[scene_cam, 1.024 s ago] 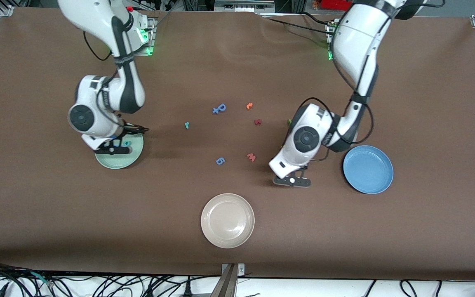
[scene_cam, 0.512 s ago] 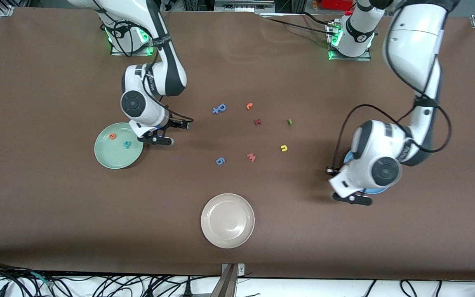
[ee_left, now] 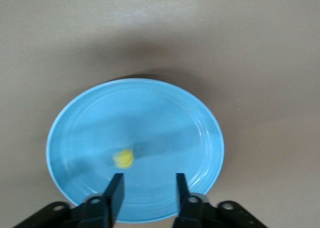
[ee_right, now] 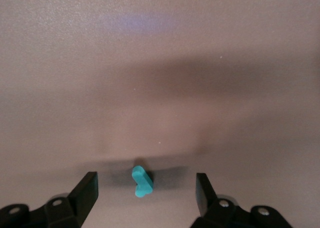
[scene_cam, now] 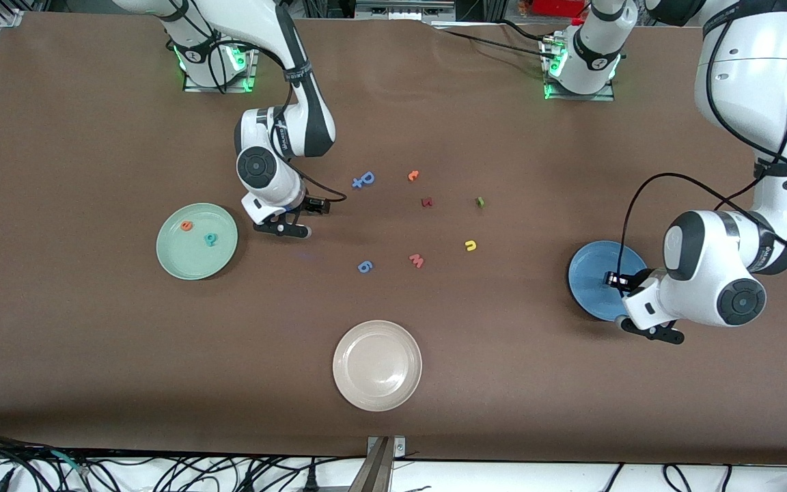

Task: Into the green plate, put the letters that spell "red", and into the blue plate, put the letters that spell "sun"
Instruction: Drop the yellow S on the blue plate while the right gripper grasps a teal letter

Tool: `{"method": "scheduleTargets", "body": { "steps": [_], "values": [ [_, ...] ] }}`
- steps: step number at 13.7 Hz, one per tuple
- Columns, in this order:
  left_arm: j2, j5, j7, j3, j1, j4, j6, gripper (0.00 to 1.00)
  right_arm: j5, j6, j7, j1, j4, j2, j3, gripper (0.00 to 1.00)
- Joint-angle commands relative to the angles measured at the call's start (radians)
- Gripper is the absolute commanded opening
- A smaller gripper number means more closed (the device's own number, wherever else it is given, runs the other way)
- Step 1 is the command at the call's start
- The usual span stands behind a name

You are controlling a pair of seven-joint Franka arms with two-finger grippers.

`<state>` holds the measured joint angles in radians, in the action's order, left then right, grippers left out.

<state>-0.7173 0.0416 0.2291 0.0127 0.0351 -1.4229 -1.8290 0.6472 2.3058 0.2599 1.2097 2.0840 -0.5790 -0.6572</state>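
Note:
I would hold the teal "r" if I closed my right gripper now, because its fingers reach down beside the letter at the table.
The green plate (scene_cam: 197, 256) holds the orange "e" (scene_cam: 187, 225) and the teal "d" (scene_cam: 210, 238). My right gripper (scene_cam: 284, 229) is open and low over the table beside that plate. The small teal "r" (ee_right: 142, 181) lies on the table between its fingers, untouched. My left gripper (scene_cam: 652, 331) is open over the blue plate (scene_cam: 591, 277), toward its right side. A yellow letter (ee_left: 123, 158) lies in the blue plate (ee_left: 165, 118), just past the empty left gripper (ee_left: 146, 180). The yellow "u" (scene_cam: 471, 245) and the dark green letter (scene_cam: 479, 201) lie mid-table.
Other loose letters lie mid-table: a blue "p"-like one (scene_cam: 364, 180), an orange one (scene_cam: 413, 175), a dark red one (scene_cam: 426, 202), a salmon "w" (scene_cam: 417, 260) and a blue "6" (scene_cam: 365, 266). An empty cream plate (scene_cam: 377, 365) sits nearest the front camera.
The left gripper went from mid-table to over the blue plate and opened; a yellow letter now lies there. The right gripper left the green plate and came over the teal "r".

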Motion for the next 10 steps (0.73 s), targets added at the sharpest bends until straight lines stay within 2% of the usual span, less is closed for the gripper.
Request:
{"method": "scheduleTargets", "body": {
  "steps": [1,2,3,4,5,8,10],
  "values": [
    [0.080,-0.002,-0.004,-0.008,0.003,-0.123,-0.100,1.00,0.031,0.027,0.001,0.005,-0.005,-0.021,0.010,0.81],
    [0.128,0.030,-0.008,-0.008,0.014,-0.222,-0.196,1.00,0.032,0.029,-0.001,0.005,-0.005,-0.027,0.010,0.71],
    [0.178,0.055,-0.045,-0.016,0.026,-0.320,-0.285,1.00,0.034,0.029,0.001,0.005,-0.005,-0.027,0.010,0.65],
    [0.211,0.055,-0.122,-0.048,0.054,-0.399,-0.362,1.00,0.034,0.027,0.001,0.005,-0.005,-0.027,0.010,0.60],
    [0.223,0.052,-0.231,-0.077,0.080,-0.443,-0.419,1.00,0.034,0.027,-0.001,0.005,-0.005,-0.027,0.010,0.48],
    [0.216,0.044,-0.491,-0.105,0.222,-0.481,-0.507,1.00,0.034,0.027,-0.002,0.005,-0.005,-0.027,0.010,0.23],
    [0.208,0.044,-0.626,-0.105,0.291,-0.482,-0.516,1.00,0.034,0.027,-0.002,0.005,-0.005,-0.027,0.010,0.11]
  ]
}}
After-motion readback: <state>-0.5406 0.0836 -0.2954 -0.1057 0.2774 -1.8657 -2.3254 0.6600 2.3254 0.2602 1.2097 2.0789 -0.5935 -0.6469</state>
